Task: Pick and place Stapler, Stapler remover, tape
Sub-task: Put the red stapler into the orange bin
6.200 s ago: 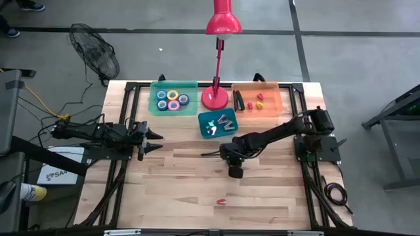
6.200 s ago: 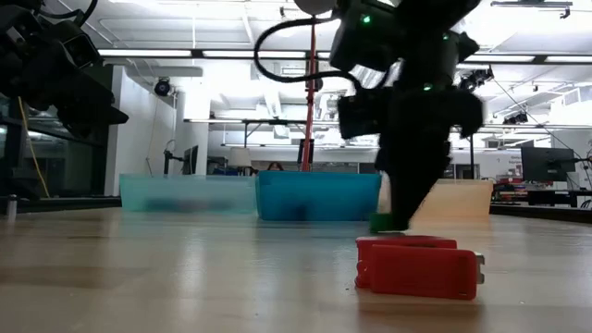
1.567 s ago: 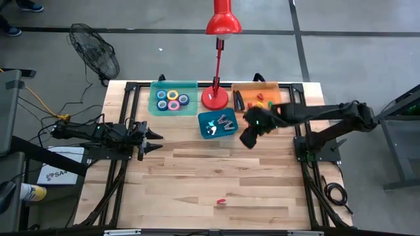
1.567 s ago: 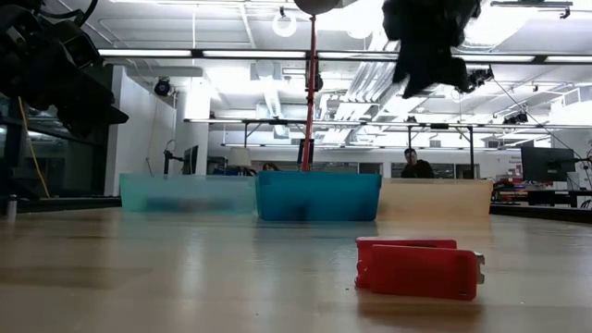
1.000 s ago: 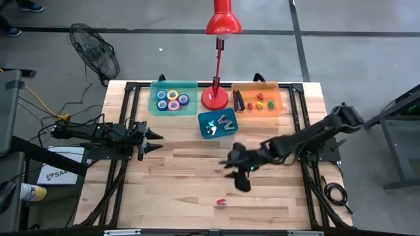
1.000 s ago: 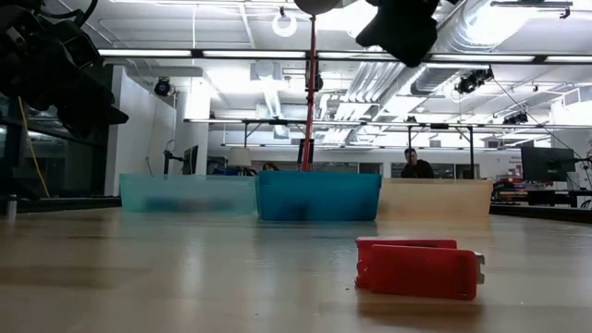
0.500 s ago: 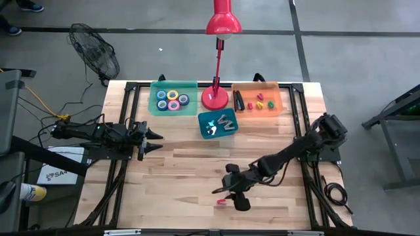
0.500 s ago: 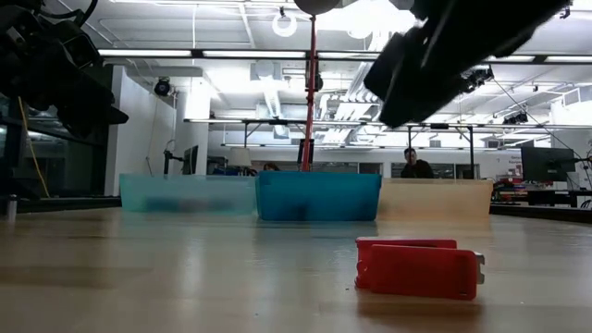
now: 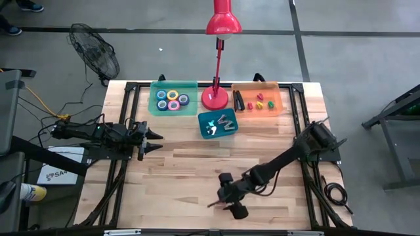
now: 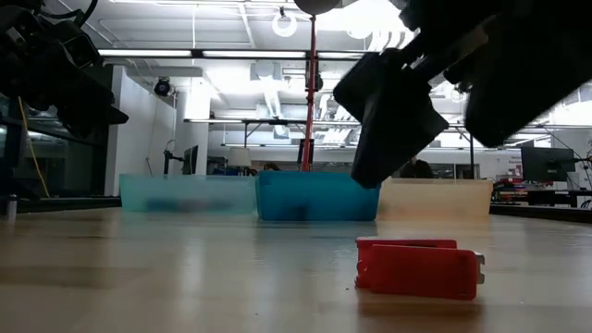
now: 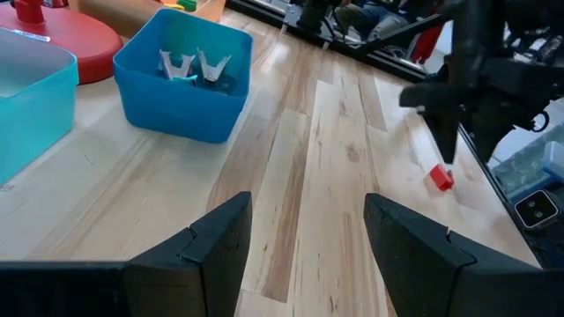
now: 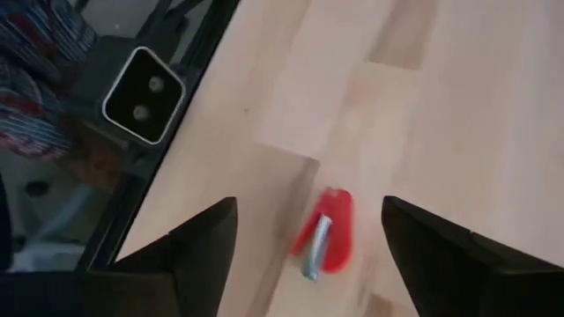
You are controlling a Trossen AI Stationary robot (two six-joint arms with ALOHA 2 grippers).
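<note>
My right gripper's fingers are above the red stapler [image 12: 326, 233] with wood between them, and they would miss the stapler if they closed now. My right gripper should go down first, then close on the stapler.
A small red stapler [image 12: 326, 233] with a metal front lies flat on the bare wood near the table's front edge, and also shows in the low view [image 10: 418, 268]. My right gripper [image 12: 308, 202] hangs open just above it, slanting down, with a finger on either side and touching nothing. In the high view my right gripper [image 9: 222, 204] covers the stapler. My left gripper [image 9: 157, 139] waits open at the table's left side. The tape rolls [image 9: 172, 98] lie in a green tray at the far left. Staple removers [image 9: 223, 122] lie in a blue bin.
An orange tray [image 9: 275, 88] holds several small staplers at the far right. A red desk lamp [image 9: 215, 98] stands between the trays. The table's black front frame [image 12: 176, 167] runs close beside the red stapler. Bare wood lies between the two arms.
My right gripper has swung from the table's middle toward the near edge and come down, rolling a little, until it hangs just over the red stapler. The stapler has not moved.
</note>
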